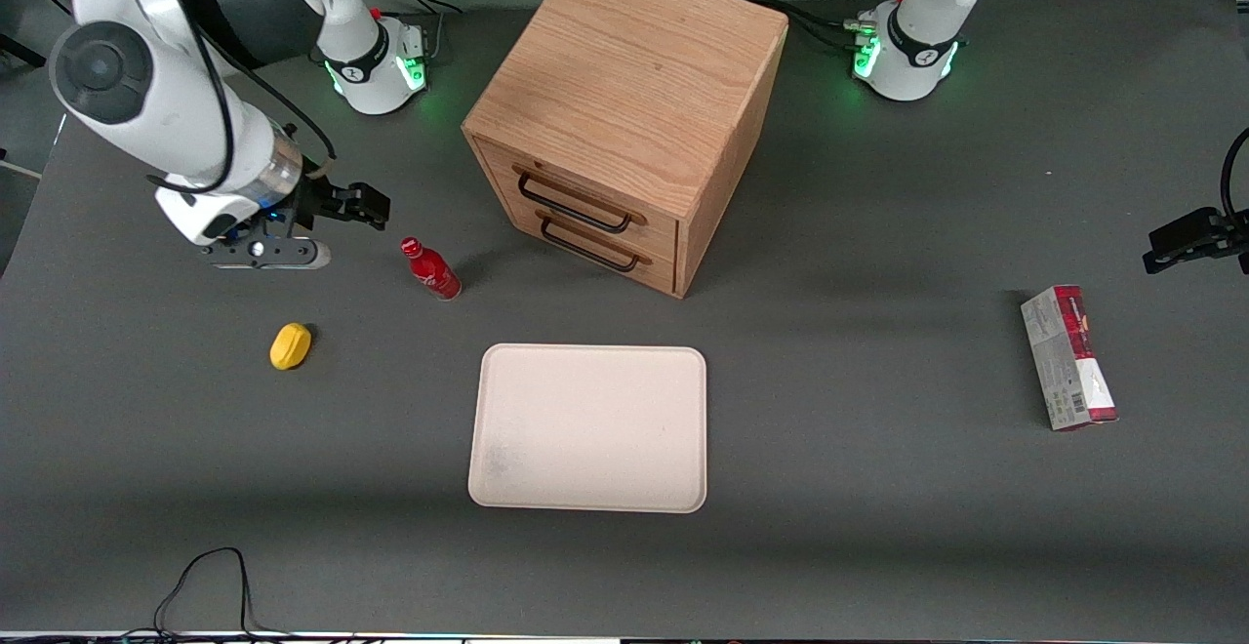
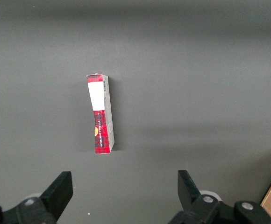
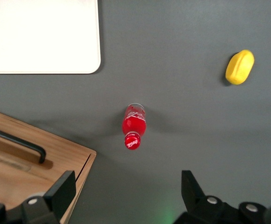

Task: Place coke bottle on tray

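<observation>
I should grab the coke bottle by its red cap (image 1: 411, 247) next. Then it can be placed on the cream-pink tray (image 1: 588, 426).
The coke bottle (image 1: 432, 270), small and red with a red cap, stands upright on the grey table beside the wooden cabinet. The right wrist view looks down on its cap and shoulder (image 3: 134, 125). The cream-pink tray (image 1: 588, 426) lies flat with nothing on it, nearer to the front camera than the bottle, and one rounded corner (image 3: 42, 37) shows in the right wrist view. My gripper (image 1: 374, 206) hangs above the table a short way from the bottle, toward the working arm's end. It is open (image 3: 126, 189), and nothing is between its fingers.
A wooden two-drawer cabinet (image 1: 624, 107) stands farther from the front camera than the tray, and its top edge (image 3: 28, 158) is close to one finger. A yellow lemon-like object (image 1: 290, 345) lies near the bottle. A red-and-grey carton (image 1: 1068, 356) lies toward the parked arm's end.
</observation>
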`<state>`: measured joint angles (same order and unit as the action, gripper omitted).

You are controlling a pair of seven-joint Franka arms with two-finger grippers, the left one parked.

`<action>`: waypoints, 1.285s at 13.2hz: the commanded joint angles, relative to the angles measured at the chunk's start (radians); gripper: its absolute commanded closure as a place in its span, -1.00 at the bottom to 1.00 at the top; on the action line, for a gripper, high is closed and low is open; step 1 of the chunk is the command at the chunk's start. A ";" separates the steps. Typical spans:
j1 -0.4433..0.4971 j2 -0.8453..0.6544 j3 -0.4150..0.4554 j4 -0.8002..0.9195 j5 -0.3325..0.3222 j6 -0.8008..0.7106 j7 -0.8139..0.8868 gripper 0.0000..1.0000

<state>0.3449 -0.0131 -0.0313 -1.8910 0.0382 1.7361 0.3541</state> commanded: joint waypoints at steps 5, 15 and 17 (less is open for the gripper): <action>0.032 -0.059 -0.004 -0.299 0.011 0.293 0.034 -1.00; 0.069 -0.038 -0.004 -0.480 0.009 0.539 0.052 -0.99; 0.069 -0.036 -0.004 -0.496 0.005 0.571 0.051 -0.99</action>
<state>0.3983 -0.0316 -0.0285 -2.3556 0.0391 2.2660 0.3841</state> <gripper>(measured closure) 0.004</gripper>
